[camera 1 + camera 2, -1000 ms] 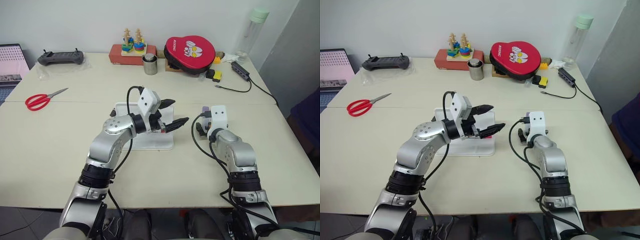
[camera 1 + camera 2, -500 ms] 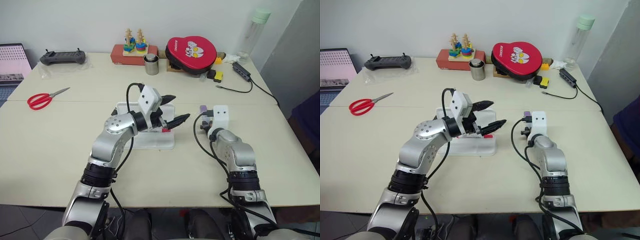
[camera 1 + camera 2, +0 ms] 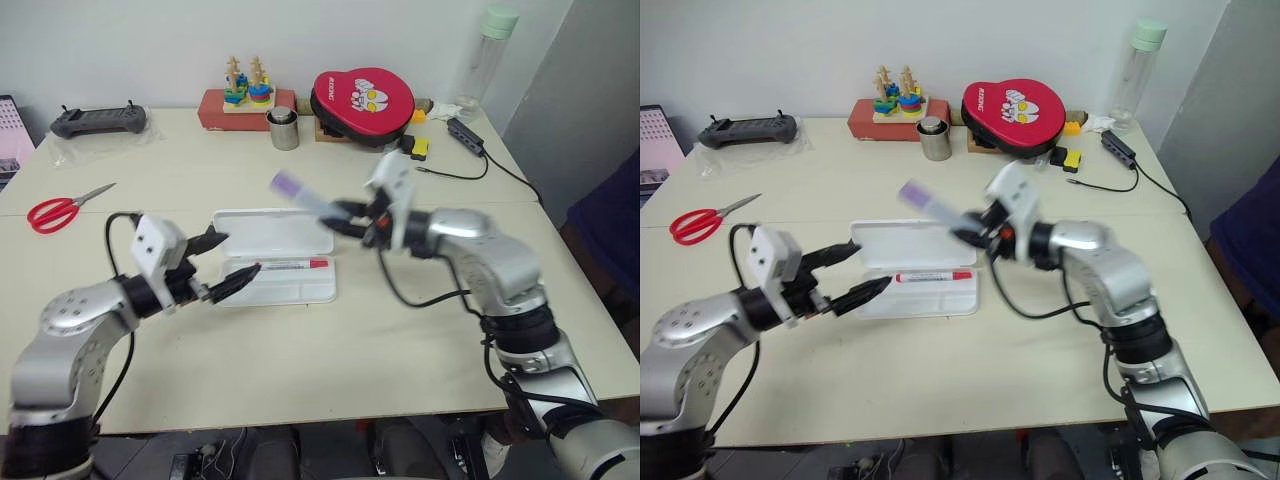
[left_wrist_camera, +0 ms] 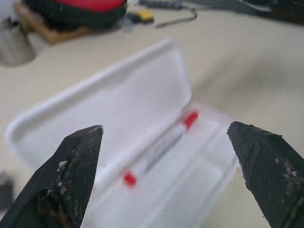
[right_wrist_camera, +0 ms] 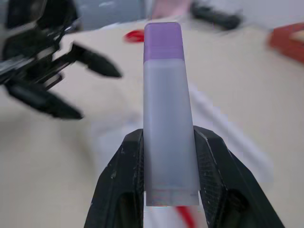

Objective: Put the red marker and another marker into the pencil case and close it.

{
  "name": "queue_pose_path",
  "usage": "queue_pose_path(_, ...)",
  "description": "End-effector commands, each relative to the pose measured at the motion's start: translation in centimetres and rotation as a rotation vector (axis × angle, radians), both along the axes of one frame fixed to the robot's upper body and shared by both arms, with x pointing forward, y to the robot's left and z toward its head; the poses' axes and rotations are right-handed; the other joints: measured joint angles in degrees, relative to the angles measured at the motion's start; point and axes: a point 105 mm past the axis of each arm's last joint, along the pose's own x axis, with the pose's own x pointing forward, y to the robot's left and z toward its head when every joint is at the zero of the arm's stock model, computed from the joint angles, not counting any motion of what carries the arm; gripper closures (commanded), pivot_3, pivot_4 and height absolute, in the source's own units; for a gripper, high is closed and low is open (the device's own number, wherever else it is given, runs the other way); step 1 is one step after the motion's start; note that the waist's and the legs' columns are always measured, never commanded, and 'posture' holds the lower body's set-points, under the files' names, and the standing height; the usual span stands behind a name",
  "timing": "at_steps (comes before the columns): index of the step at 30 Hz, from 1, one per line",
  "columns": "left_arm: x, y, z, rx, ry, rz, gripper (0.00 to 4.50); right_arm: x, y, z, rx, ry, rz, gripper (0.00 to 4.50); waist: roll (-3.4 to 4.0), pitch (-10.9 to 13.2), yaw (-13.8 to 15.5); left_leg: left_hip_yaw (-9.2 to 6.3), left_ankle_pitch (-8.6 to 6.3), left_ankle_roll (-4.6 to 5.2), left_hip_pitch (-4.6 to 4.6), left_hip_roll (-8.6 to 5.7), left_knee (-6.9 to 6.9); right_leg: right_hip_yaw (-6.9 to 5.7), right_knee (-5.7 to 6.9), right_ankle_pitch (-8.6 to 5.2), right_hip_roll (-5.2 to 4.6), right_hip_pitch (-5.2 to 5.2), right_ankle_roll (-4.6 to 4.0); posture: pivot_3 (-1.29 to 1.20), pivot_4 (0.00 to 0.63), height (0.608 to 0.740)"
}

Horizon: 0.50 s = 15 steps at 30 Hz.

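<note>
I need to keep holding the lavender marker (image 3: pixel 298 194) with my right gripper until it is lower, because it is still in the air above the tray of the white pencil case.
The white pencil case (image 3: pixel 262 228) lies open mid-table, its lid folded back. The red marker (image 3: pixel 290 266) rests in its tray, also seen close up as the red marker (image 4: pixel 161 148). My left gripper (image 3: pixel 240 254) hovers open just left of the case, its fingertips pointing at the tray's left end. My right gripper (image 3: pixel 346 216) is shut on the lavender marker (image 3: pixel 298 194) and holds it in the air above the case's right half, purple cap pointing left. In the right wrist view the lavender marker (image 5: pixel 169 109) sits clamped between both fingers.
Red scissors (image 3: pixel 58 209) lie at the far left. Along the back edge stand a black controller (image 3: pixel 95 120), a wooden stacking toy (image 3: pixel 238 95), a metal cup (image 3: pixel 284 130), a red cartoon pouch (image 3: pixel 362 100), a bottle (image 3: pixel 480 60) and a cabled hub (image 3: pixel 466 135).
My right gripper has shut on the lavender marker, lifted it off the table and swung it left over the case. My left gripper drew back left off the case.
</note>
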Motion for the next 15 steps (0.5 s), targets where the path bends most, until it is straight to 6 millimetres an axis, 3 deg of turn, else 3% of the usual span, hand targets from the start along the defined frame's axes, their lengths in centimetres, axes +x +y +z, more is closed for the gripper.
queue_pose_path(1, -0.7, 1.8, 1.4, 0.027, -0.07, 0.072, 0.0, 0.4, 2.7, -0.8, -0.113, -0.077, 0.073, 3.4, -0.02, 0.0, 0.3, 0.0, 0.01, -0.01, 0.01, 0.0, 0.06, 0.0, 0.0, -0.08, 0.0, -0.01, 0.23, 0.0, 0.15, 0.74)
queue_pose_path(7, -2.1, 2.6, 1.0, 0.011, -0.049, 0.117, 0.0, 1.2, 5.7, -3.7, -0.209, -0.071, 0.152, 3.4, -0.2, -0.1, 1.4, 0.07, 0.03, -0.04, 0.06, 0.0, 0.16, 0.06, 0.0, -0.15, -0.05, 0.02, 0.12, 0.0, 0.15, 0.74)
queue_pose_path(15, -2.6, 2.4, 1.1, 0.005, -0.053, 0.142, 0.0, 1.2, 6.0, -6.3, -0.289, -0.05, 0.227, 3.4, -0.21, -0.1, 1.7, 0.07, 0.01, -0.07, 0.02, 0.01, 0.04, 0.0, 0.02, 0.08, -0.04, -0.03, 0.01, 0.0, 0.15, 0.74)
